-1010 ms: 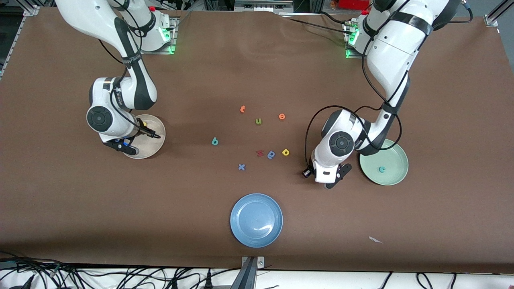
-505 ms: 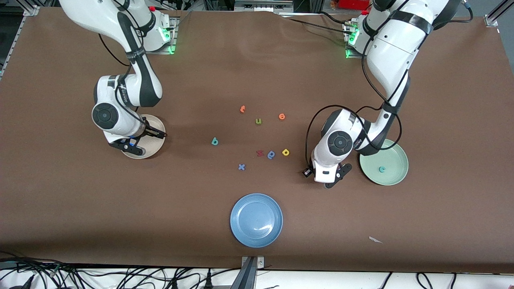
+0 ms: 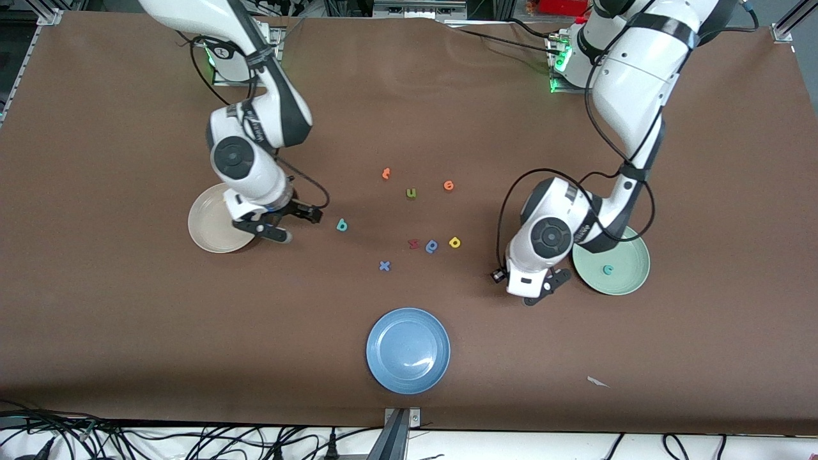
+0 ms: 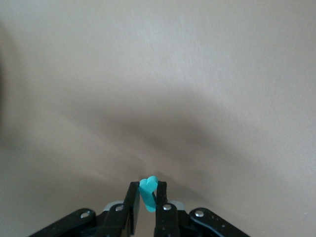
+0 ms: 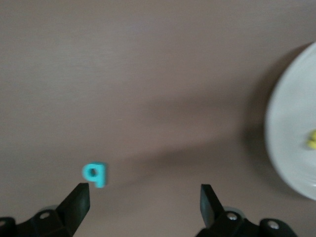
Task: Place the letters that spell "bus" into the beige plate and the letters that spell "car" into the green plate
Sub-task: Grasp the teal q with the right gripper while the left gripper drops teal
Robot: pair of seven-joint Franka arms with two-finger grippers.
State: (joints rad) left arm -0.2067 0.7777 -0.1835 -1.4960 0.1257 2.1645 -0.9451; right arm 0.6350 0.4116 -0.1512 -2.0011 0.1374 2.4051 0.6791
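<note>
My right gripper grabs the teal "b" across its round loop and stem (image 3: 342, 225) next, to continue spelling "bus" in the beige plate (image 3: 208, 230).
My left gripper (image 3: 540, 291) hangs over the table beside the green plate (image 3: 629, 278), which holds a teal "c" (image 3: 608, 269). In the left wrist view that gripper (image 4: 148, 191) is shut on a small teal letter (image 4: 148, 190) whose shape I cannot read. My right gripper (image 3: 291, 225) is open and empty between the beige plate (image 3: 208, 230) and the teal "b" (image 3: 342, 224). In the right wrist view the "b" (image 5: 95, 174) lies just ahead of one fingertip (image 5: 79, 195), and a yellow bit (image 5: 311, 141) shows in the beige plate (image 5: 289, 123). The yellow-orange "a" (image 3: 454, 242) lies on the table.
Loose in the middle of the table lie an olive "u" (image 3: 411, 193), two orange letters (image 3: 385, 173) (image 3: 448, 185), a red letter (image 3: 413, 243), a blue rounded letter (image 3: 432, 246) and a blue "x" (image 3: 384, 266). A blue plate (image 3: 408, 350) sits near the front edge. A white scrap (image 3: 597, 382) lies nearby.
My right gripper opened and swung from over the beige plate toward the teal "b". My left gripper closed on the teal letter and shifted slightly toward the green plate.
</note>
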